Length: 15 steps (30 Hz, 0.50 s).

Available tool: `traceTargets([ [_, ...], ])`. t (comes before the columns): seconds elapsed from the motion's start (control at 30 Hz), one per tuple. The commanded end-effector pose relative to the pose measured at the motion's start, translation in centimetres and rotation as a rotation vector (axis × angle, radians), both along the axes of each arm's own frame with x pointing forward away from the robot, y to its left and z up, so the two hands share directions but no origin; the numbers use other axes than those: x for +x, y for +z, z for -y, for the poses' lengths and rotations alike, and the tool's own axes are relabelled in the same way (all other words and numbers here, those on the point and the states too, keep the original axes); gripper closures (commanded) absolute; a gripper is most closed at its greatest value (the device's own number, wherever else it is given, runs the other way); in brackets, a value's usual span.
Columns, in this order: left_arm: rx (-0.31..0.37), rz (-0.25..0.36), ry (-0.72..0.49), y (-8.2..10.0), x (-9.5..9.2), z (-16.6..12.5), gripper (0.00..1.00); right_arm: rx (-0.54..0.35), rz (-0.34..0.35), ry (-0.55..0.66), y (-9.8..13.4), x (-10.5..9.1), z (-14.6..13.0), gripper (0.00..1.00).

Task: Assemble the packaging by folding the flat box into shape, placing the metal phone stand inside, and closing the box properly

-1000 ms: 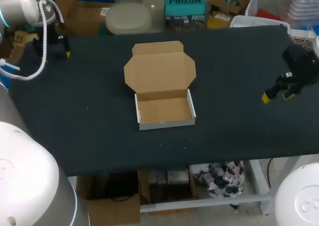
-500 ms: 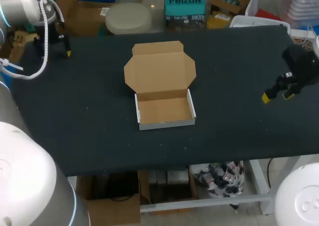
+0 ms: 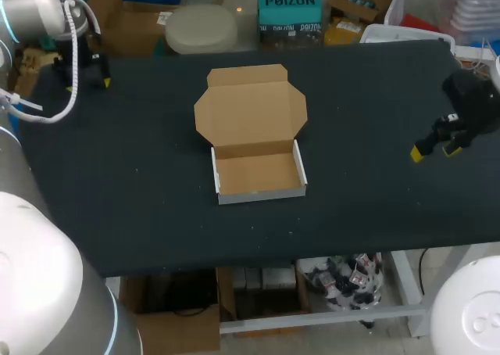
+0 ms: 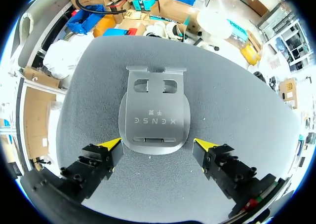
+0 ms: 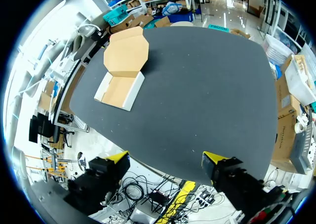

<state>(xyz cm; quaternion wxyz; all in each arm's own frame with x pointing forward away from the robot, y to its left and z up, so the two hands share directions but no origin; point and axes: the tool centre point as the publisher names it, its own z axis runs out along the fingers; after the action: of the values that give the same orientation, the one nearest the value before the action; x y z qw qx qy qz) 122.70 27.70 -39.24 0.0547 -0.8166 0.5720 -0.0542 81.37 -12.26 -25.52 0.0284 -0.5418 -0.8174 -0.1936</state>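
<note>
Next, my left gripper picks up the metal phone stand (image 4: pixel 154 136) by its side edges to place it inside the box.
The cardboard box (image 3: pixel 258 177) stands folded at the table's middle, its tray empty and its brown lid (image 3: pixel 250 109) lying open behind it. The silver metal phone stand (image 4: pixel 154 116) lies flat on the dark table by the far left corner. My left gripper (image 4: pixel 157 144) hangs over it, open, with the stand's near edge between its yellow fingertips (image 4: pixel 112 144) and a slim gap on each side. In the head view the left gripper (image 3: pixel 87 84) hides the stand. My right gripper (image 3: pixel 436 146) hovers open and empty at the table's right edge, far from the box (image 5: pixel 121 88).
The dark table (image 3: pixel 141 183) carries only the box and the stand. Broad bare stretches lie between the box and each gripper. The table's front edge (image 5: pixel 163 157) runs well in front of my right gripper (image 5: pixel 165 160).
The left arm has edged slightly at the far left corner. The box and the right arm have not moved.
</note>
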Motion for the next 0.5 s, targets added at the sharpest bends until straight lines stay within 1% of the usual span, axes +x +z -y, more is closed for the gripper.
traceTargets([
  [0.03,-0.015,-0.057,0.000,-0.4,1.3,-0.3,0.10,-0.001,-0.005,0.001,0.2,0.0,0.0,0.00],
  [0.2,-0.016,-0.060,0.001,-0.5,1.7,-0.4,0.14,-0.001,-0.005,0.001,0.2,0.0,0.0,0.00],
  [0.27,-0.016,-0.060,0.000,-0.5,1.8,-0.5,0.14,-0.001,-0.005,0.001,0.2,0.0,0.0,0.00],
  [0.37,-0.013,-0.060,0.000,-0.5,2.0,-0.5,0.16,-0.001,-0.005,0.001,0.2,0.0,0.0,0.00],
  [0.5,-0.008,-0.059,-0.002,-0.6,2.3,-0.6,0.17,-0.001,-0.005,0.001,0.2,0.0,0.0,0.00],
])
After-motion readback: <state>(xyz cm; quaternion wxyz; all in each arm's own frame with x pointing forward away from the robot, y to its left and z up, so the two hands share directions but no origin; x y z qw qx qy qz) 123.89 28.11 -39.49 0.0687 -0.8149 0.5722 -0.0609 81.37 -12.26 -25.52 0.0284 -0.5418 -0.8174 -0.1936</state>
